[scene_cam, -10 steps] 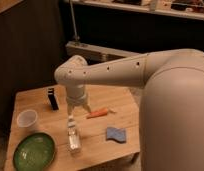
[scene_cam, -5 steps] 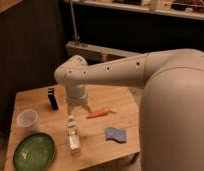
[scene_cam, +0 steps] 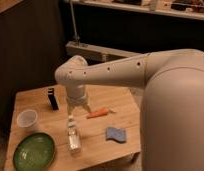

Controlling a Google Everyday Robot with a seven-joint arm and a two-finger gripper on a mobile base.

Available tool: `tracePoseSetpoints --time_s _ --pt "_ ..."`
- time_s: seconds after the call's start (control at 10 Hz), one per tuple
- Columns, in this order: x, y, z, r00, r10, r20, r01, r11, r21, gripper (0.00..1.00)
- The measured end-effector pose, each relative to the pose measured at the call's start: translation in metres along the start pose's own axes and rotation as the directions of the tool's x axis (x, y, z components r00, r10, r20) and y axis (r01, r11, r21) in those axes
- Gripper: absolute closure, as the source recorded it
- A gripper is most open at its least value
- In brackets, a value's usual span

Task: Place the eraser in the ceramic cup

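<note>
My gripper grabs the black eraser by its top end [scene_cam: 52,91] next, to stand the eraser in the ceramic cup [scene_cam: 27,120].
The eraser [scene_cam: 53,98] is a small black block standing upright at the back left of the wooden table [scene_cam: 120,102]. The ceramic cup [scene_cam: 27,120] is whitish and stands near the left edge, in front of and left of the eraser. My gripper [scene_cam: 79,109] hangs from the white arm over the middle of the table, right of the eraser and just above the top of the clear bottle [scene_cam: 73,136]. Its fingers are spread apart with nothing between them.
A green plate [scene_cam: 34,151] lies at the front left corner. The clear plastic bottle lies in front of the gripper. An orange carrot-like item [scene_cam: 97,113] lies to its right, and a blue wavy sponge [scene_cam: 116,134] lies at the front right. A dark wall is behind.
</note>
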Motion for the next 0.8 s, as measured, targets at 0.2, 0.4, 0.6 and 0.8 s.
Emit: tracePoseSetpoints --time_s 0.2,0.4,0.6,0.8 --pt "-0.011 -0.006 0.000 0.999 0.024 0.047 -0.021 0.998 -0.062 0.35" --pt "-0.019 0.001 -0.002 0.997 0.009 0.081 0.001 0.992 -0.123 0.35" --pt "-0.038 0.014 -0.018 0.993 -0.028 0.117 0.046 0.986 -0.159 0.35" --pt "-0.056 0.043 -0.028 0.986 -0.083 0.141 0.107 0.980 -0.169 0.35"
